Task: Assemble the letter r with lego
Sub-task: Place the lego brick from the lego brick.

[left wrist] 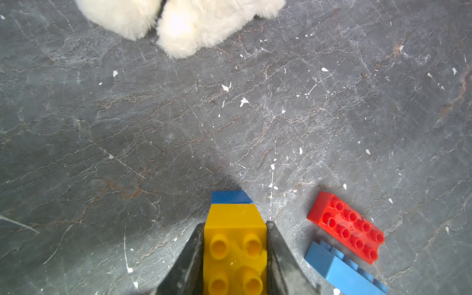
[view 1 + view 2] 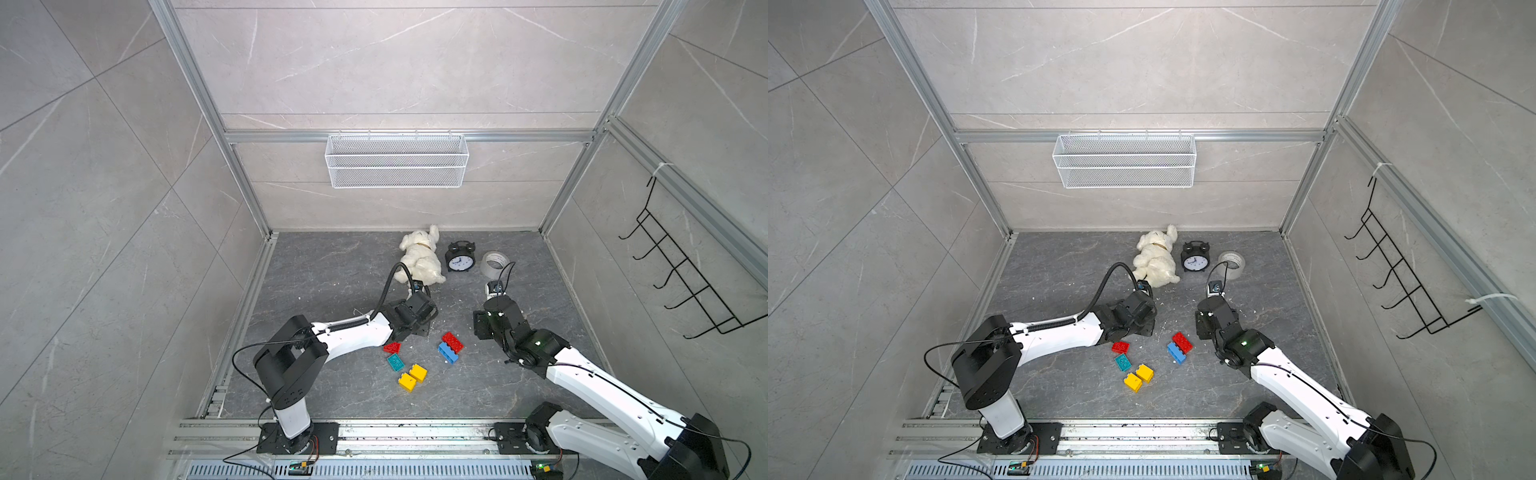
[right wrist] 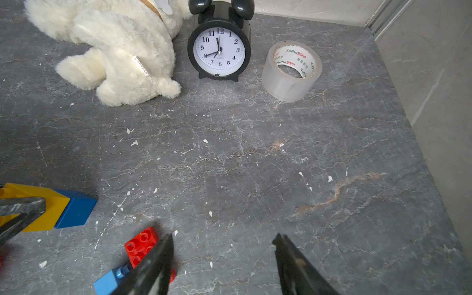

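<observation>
The blue brick's lower end (image 1: 229,196) touches its shadow on the grey floor. My left gripper will let go of the yellow and blue bricks now.
My left gripper (image 1: 235,224) is shut on a yellow brick (image 1: 235,245), studs facing the camera, with a blue brick (image 1: 231,197) joined to its far end. The right wrist view shows this pair, yellow (image 3: 48,207) and blue (image 3: 76,212), low over the floor. My right gripper (image 3: 224,236) stands open over bare floor, nothing between its fingers. A long red brick (image 2: 453,342) and a long blue brick (image 2: 448,353) lie side by side beside it. In both top views a small red brick (image 2: 1120,347), a teal brick (image 2: 1122,362) and two yellow bricks (image 2: 1139,377) lie loose near the left arm.
A white plush toy (image 2: 419,257), a black alarm clock (image 2: 459,257) and a roll of clear tape (image 2: 494,264) stand along the back of the grey floor. A wire basket (image 2: 397,160) hangs on the back wall, and a black hook rack (image 2: 685,282) on the right wall.
</observation>
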Available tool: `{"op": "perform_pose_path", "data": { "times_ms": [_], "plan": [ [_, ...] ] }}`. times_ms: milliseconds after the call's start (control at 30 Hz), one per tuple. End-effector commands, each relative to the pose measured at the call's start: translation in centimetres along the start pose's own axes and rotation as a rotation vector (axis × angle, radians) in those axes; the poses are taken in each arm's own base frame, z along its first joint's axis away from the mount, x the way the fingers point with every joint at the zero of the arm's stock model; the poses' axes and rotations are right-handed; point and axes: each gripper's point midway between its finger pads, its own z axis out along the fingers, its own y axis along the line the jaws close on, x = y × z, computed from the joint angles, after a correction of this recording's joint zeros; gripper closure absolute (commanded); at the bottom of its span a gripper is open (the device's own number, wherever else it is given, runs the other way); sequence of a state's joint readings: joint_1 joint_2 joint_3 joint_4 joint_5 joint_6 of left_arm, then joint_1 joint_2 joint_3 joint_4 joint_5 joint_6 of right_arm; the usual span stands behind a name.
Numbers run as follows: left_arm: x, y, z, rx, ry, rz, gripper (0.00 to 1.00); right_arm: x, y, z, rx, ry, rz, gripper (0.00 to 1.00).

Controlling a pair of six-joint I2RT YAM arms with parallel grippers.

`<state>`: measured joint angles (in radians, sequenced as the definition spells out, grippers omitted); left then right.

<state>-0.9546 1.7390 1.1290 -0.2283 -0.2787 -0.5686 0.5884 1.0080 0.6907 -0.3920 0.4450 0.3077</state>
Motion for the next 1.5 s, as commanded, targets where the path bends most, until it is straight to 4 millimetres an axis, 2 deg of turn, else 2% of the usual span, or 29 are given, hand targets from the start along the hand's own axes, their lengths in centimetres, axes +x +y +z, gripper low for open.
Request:
{"op": "perform_pose_path", "data": {
  "times_ms": [0, 100, 233, 433, 567, 733, 800, 900, 1100, 1267, 1333, 1467],
  "plan": [
    [-0.1, -0.1, -0.5, 0.003, 0.015, 0.023, 0.69, 0.5, -0.2, 0.3, 0.007, 0.013, 0.012, 0.33],
    [0.0, -0.2, -0.5, 0.010, 0.012, 0.020, 0.49, 0.6, -0.2, 0.2, 0.008, 0.015, 0.011, 0.33],
    [-0.6, -0.4, -0.9, 0.020, -0.003, 0.033, 0.35, 0.5, -0.3, 0.0, 0.009, 0.009, 0.011, 0.33],
    [-0.8, -0.5, -1.3, 0.028, -0.012, 0.033, 0.31, 0.5, -0.2, 0.1, 0.003, 0.008, 0.013, 0.33],
    [-2.5, -1.1, -2.3, 0.052, -0.068, 0.021, 0.24, 0.5, 0.2, 0.3, -0.012, 0.012, 0.016, 0.33],
    [-4.5, -1.9, -3.4, 0.083, -0.117, 0.020, 0.21, -0.1, 1.0, 0.2, -0.056, 0.001, 0.019, 0.33],
    [-5.0, -1.6, -3.8, 0.080, -0.128, 0.000, 0.20, -0.4, 1.6, 0.0, -0.088, -0.002, 0.016, 0.33],
    [-5.8, 0.8, -5.2, 0.037, -0.161, -0.066, 0.19, -1.1, 3.6, -0.7, -0.203, -0.011, 0.006, 0.34],
    [-6.7, 9.3, -8.8, 0.027, -0.286, -0.332, 0.15, -2.5, 7.0, -1.8, -0.312, -0.025, 0.001, 0.35],
    [-6.6, 15.1, -10.7, -0.068, -0.337, -0.424, 0.15, -2.5, 12.6, -2.4, -0.290, 0.007, -0.047, 0.38],
    [-6.5, 16.9, -10.9, -0.073, -0.351, -0.476, 0.15, -2.2, 14.5, -2.1, -0.266, 0.036, -0.009, 0.40],
    [-6.2, 19.1, -10.8, -0.046, -0.371, -0.556, 0.15, -1.6, 16.4, -1.8, -0.199, 0.018, 0.102, 0.39]
  ]
}}
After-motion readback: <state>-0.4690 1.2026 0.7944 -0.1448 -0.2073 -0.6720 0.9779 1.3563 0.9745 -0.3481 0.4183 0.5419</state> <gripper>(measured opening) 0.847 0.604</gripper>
